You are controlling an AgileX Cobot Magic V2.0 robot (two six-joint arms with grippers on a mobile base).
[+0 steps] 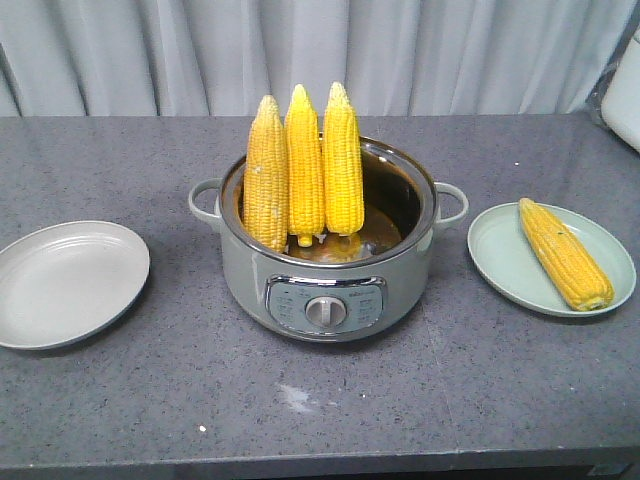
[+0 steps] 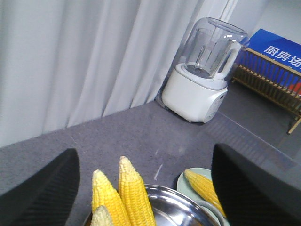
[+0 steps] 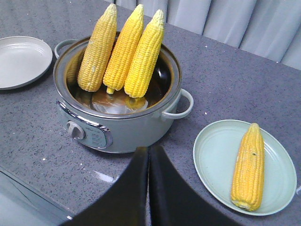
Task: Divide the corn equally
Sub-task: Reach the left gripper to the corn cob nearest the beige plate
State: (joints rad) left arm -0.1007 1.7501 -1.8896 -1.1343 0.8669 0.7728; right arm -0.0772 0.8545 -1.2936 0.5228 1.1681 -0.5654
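My left gripper should next pick up a standing cob by its tip (image 1: 267,110), so that it can share corn onto the empty white plate (image 1: 72,283).
Three yellow corn cobs (image 1: 300,165) stand upright, tips up, leaning on the back left wall of a grey-green cooker pot (image 1: 325,270) at the table's middle. A fourth corn cob (image 1: 564,253) lies on the pale green plate (image 1: 500,262) to the right. The plate on the left (image 1: 68,282) holds nothing. My left gripper (image 2: 146,188) is open, above and in front of the cob tips (image 2: 127,165). My right gripper (image 3: 149,157) is shut on nothing, near the table's front, between the pot (image 3: 131,127) and the right plate (image 3: 214,155).
A white blender (image 2: 203,73) with a clear jug stands at the back right by the curtain. A wooden rack (image 2: 270,77) and a blue sign lie beyond it. The pot has side handles (image 1: 452,203) and a front dial (image 1: 325,311).
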